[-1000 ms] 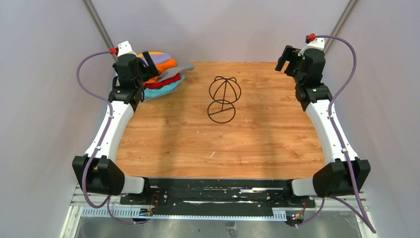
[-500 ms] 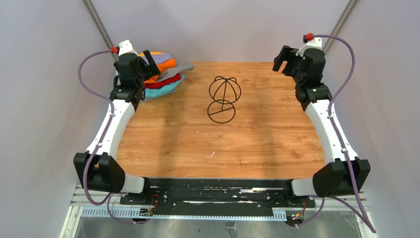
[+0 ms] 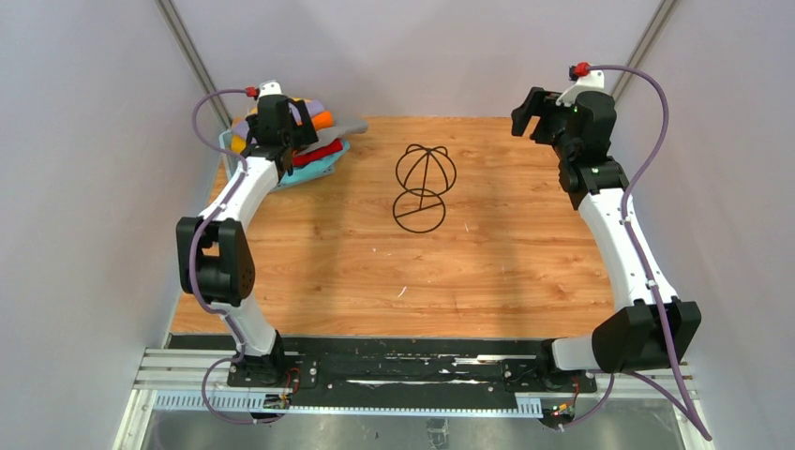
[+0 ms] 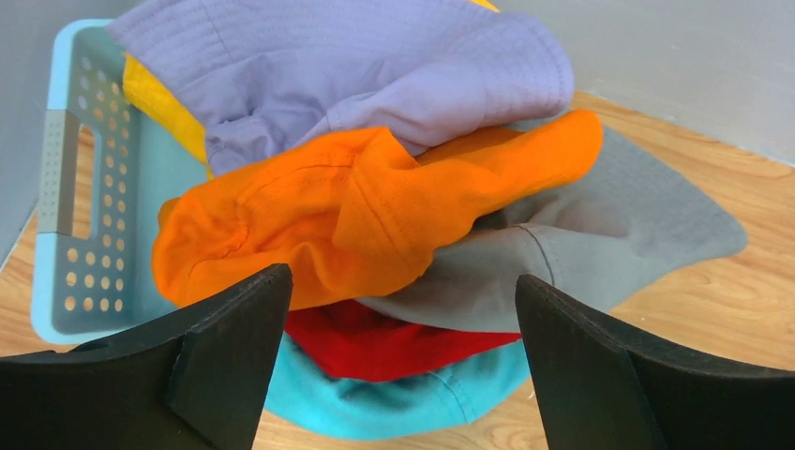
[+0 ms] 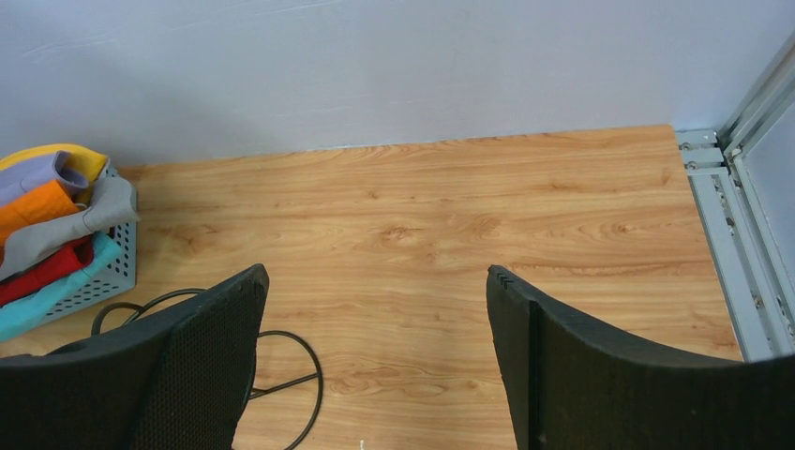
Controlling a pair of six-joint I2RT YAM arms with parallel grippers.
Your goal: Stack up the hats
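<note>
Next, the left gripper pinches the orange hat's middle fold (image 4: 392, 214) to stack the hats, leaving the hat's outer end free for my right gripper.
Several hats lie heaped in a light blue basket (image 4: 89, 169) at the far left corner: orange (image 4: 356, 66) on top, lavender, grey (image 4: 581, 244), red (image 4: 394, 342), teal (image 4: 403, 394) and yellow (image 4: 159, 108). The heap also shows in the top view (image 3: 314, 141) and the right wrist view (image 5: 52, 225). My left gripper (image 4: 403, 366) is open and empty, hovering just over the front of the heap, also seen from the top (image 3: 291, 127). My right gripper (image 3: 530, 111) is open and empty, held high at the far right.
A black wire hat-shaped stand (image 3: 422, 187) lies on the wooden table (image 3: 487, 262) near the middle back; part of it shows in the right wrist view (image 5: 281, 366). Grey walls close in both sides and the back. A metal frame rail (image 5: 741, 216) edges the right side.
My left arm has swung its elbow inward and pushed the gripper farther over the hat heap. My right gripper has shifted slightly left.
</note>
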